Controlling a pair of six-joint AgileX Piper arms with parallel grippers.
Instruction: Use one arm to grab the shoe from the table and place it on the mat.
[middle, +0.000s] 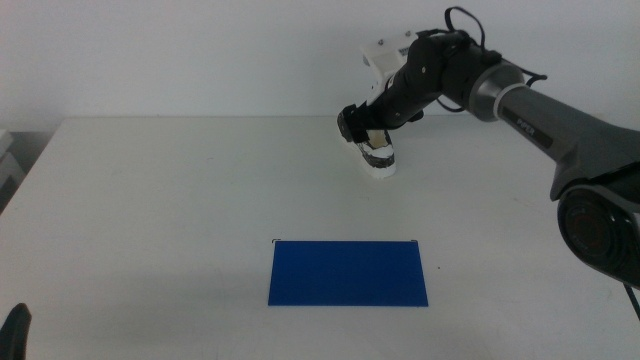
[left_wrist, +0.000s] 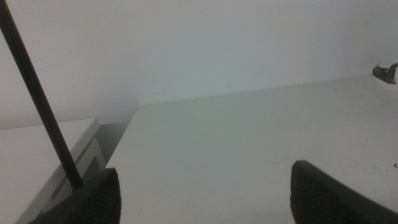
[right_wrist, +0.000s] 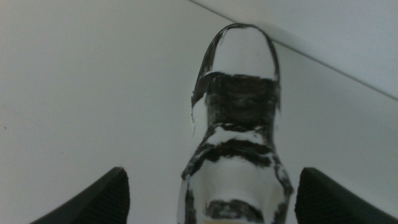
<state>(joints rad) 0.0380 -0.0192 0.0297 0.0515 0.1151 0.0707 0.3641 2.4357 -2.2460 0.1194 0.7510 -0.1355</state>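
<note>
My right gripper should move down before it closes on the shoe, because its fingers are still above the shoe's heel end (right_wrist: 235, 186).
The white shoe (middle: 379, 158) with black mottled patches lies near the far edge of the white table (middle: 180, 220), heel towards the front. My right gripper (middle: 357, 125) comes in from the right and sits over the shoe's heel end. In the right wrist view the shoe (right_wrist: 239, 118) lies between the two jaws of the right gripper (right_wrist: 211, 186), which stand wide apart with a gap on each side. The deep-blue mat (middle: 347, 273) lies flat nearer the front, well apart from the shoe. My left gripper (middle: 16, 330) waits at the bottom left corner, and in the left wrist view the left gripper (left_wrist: 202, 199) is open and empty.
A white wall runs behind the table's far edge, close to the shoe. A pale unit (middle: 8, 160) stands off the table's left side and also shows in the left wrist view (left_wrist: 56, 155). A black cable (left_wrist: 37, 93) crosses that view.
</note>
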